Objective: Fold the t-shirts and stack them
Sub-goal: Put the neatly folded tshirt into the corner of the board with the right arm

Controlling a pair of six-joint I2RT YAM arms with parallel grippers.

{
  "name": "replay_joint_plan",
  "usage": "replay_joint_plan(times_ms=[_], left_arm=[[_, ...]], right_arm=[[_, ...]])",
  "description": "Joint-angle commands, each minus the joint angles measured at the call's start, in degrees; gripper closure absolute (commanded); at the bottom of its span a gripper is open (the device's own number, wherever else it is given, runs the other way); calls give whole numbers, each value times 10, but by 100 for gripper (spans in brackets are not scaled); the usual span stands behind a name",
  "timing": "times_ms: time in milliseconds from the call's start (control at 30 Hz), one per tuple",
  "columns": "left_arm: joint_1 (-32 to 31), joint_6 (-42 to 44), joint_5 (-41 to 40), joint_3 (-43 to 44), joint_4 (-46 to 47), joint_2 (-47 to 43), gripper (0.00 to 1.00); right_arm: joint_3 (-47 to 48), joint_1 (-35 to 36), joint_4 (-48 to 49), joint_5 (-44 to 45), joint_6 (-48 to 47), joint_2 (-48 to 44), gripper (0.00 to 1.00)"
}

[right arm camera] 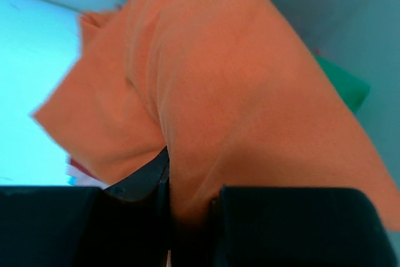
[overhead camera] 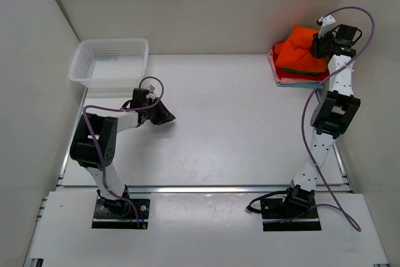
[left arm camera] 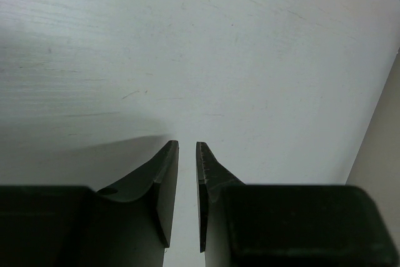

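My right gripper keeps hold of the orange t-shirt's fold beside the wall, since opening now would leave the fold hanging over the stack's edge. It should move about 5 cm outward and about 3 cm down first, then let go of the t-shirt.
The bright orange t-shirt [overhead camera: 300,53] lies bunched on top of a stack of folded shirts [overhead camera: 294,80] at the far right of the table; red, pink and light blue edges show beneath it. My right gripper [overhead camera: 320,47] is at the stack's right edge, shut on the orange t-shirt [right arm camera: 237,92], whose cloth fills the gap between the jaws and drapes over the right finger. A green shirt [right arm camera: 340,82] peeks out behind. My left gripper [overhead camera: 167,115] hovers low over the bare table at the left, its fingers [left arm camera: 164,182] nearly together with only a narrow gap, holding nothing.
A white plastic mesh basket [overhead camera: 87,73] stands at the far left, just beyond the left gripper. White walls enclose the table on the left, back and right; the right wall is close behind the stack.
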Motion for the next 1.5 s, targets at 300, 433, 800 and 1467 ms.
replay_joint_plan(times_ms=[300, 433, 800, 1467], left_arm=[[-33, 6, 2, 12, -5, 26, 73], [-37, 6, -1, 9, -4, 33, 73], [-38, 14, 11, 7, -8, 45, 74], [-62, 41, 11, -30, -74, -65, 65]], right_arm=[[-72, 20, 240, 159, -87, 4, 100], [-83, 40, 286, 172, -123, -8, 100], [-176, 61, 489, 219, -208, -8, 97], [-460, 91, 687, 485, -205, -295, 3]])
